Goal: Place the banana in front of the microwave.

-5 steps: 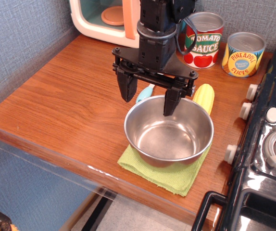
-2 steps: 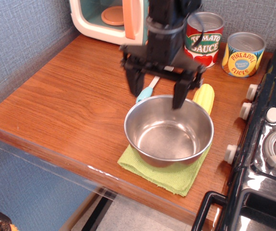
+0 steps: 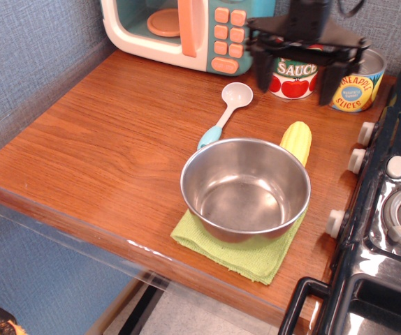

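Note:
I should next place the corn cob in front of the microwave (image 3: 186, 31), so I need to grab the yellow corn cob by its ribbed middle (image 3: 297, 146) with my gripper.
The corn cob is a small yellow ribbed toy lying on the wooden counter, just behind the right rim of the steel pot. The microwave (image 3: 186, 31) stands at the back left, with a teal front, an orange handle, orange buttons and an orange plate inside. My gripper (image 3: 295, 80) is open and empty, with its black fingers (image 3: 263, 73) spread wide. It hangs high at the back right, in front of the tomato sauce can, well behind and above the corn cob.
A steel pot (image 3: 245, 188) sits on a green cloth (image 3: 239, 252) near the front edge. A white spoon with a pale blue handle (image 3: 225, 112) lies behind the pot. A tomato sauce can (image 3: 295, 75) and a pineapple can (image 3: 354, 87) stand at the back. A black stove (image 3: 389, 202) borders the right.
My gripper has risen from over the pot and moved back and to the right, still open and empty. The spoon and the microwave's buttons are now uncovered. The corn cob has not moved.

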Robot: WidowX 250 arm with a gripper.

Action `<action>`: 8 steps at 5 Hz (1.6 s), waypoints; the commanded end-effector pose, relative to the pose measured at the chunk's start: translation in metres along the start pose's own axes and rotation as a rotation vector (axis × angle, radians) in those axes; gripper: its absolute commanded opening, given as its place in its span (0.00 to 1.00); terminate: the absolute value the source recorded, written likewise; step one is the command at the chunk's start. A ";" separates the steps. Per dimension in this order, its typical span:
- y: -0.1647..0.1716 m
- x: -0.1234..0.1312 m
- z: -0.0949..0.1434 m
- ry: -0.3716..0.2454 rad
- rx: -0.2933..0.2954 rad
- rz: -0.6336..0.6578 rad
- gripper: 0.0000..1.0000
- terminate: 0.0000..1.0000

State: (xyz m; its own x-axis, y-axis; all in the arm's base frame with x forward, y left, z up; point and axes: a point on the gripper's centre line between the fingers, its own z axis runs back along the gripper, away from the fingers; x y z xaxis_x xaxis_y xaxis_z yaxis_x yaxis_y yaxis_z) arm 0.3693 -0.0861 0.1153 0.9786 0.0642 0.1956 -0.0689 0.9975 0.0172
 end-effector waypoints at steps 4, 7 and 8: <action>0.009 -0.036 -0.104 0.246 0.113 0.032 1.00 0.00; 0.017 -0.009 -0.070 0.048 0.041 0.056 0.00 0.00; 0.024 0.027 -0.030 -0.134 -0.028 0.101 0.00 0.00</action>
State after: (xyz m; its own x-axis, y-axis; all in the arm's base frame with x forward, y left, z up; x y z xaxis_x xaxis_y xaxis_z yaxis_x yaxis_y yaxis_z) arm 0.3957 -0.0612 0.0620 0.9561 0.1586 0.2465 -0.1609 0.9869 -0.0108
